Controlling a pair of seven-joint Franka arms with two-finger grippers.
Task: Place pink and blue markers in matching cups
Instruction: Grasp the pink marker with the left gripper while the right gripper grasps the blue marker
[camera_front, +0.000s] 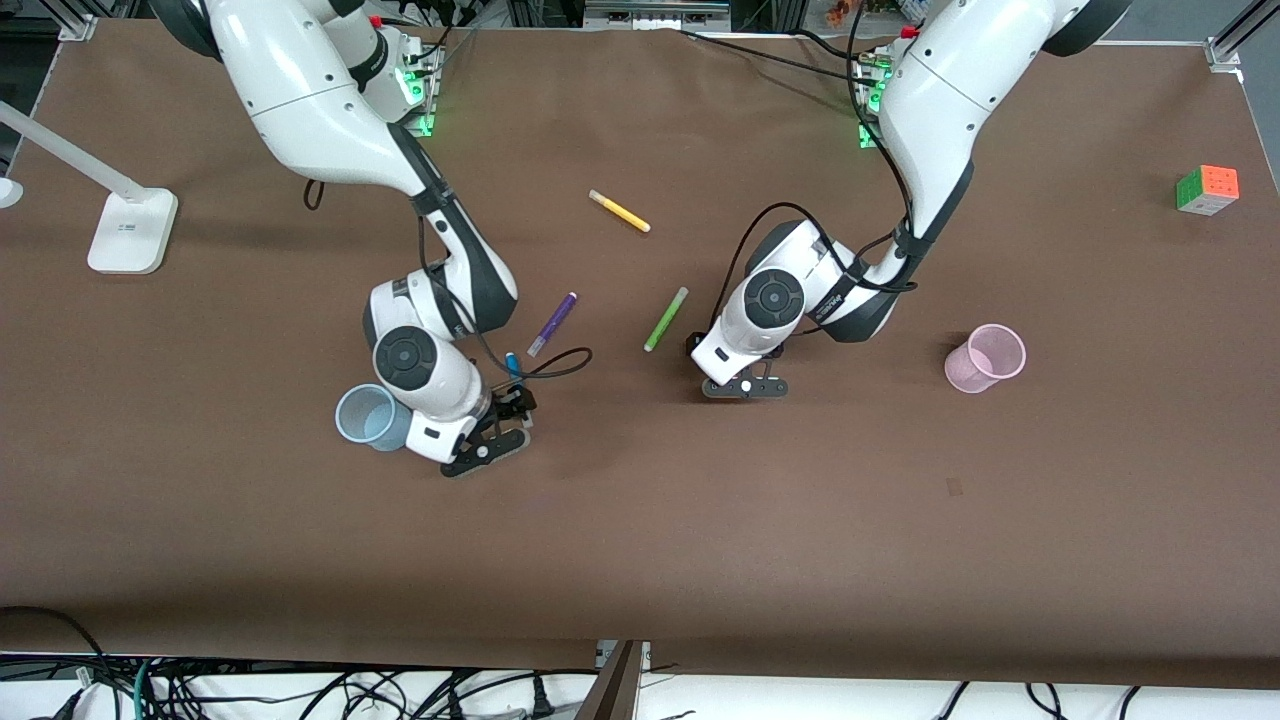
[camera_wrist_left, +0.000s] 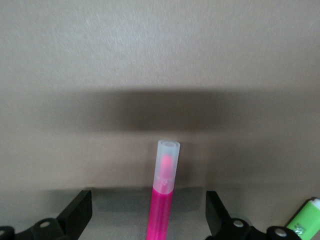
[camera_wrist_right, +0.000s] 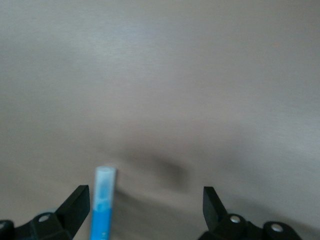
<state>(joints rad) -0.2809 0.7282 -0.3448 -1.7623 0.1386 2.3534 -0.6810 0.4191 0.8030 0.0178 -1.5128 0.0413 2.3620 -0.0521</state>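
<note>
The robot's left hand should next grab the marker's solid pink body (camera_wrist_left: 159, 215). Then the pink marker's clear cap (camera_wrist_left: 166, 166) can go into the pale pink cup.
The pink marker (camera_wrist_left: 162, 200) lies on the brown table between the fingers (camera_wrist_left: 77, 215) of my open left gripper (camera_wrist_left: 148, 217), about midway. In the front view my left gripper (camera_front: 742, 380) is low over the table and hides that marker. The pale pink cup (camera_front: 985, 357) stands upright toward the left arm's end. The blue marker (camera_wrist_right: 102, 207) lies between the open fingers of my right gripper (camera_wrist_right: 145, 210), close to one finger (camera_wrist_right: 75, 207). Its end shows in the front view (camera_front: 513, 365) beside my right gripper (camera_front: 505, 418). The pale blue cup (camera_front: 368, 415) stands right beside that gripper.
A purple pen (camera_front: 552, 323) and a lime-green pen (camera_front: 665, 318) lie between the two arms; the green one also shows in the left wrist view (camera_wrist_left: 305, 220). A yellow pen (camera_front: 619, 211) lies nearer the bases. A cube (camera_front: 1207, 189) and a white lamp base (camera_front: 130, 230) sit at the table's ends.
</note>
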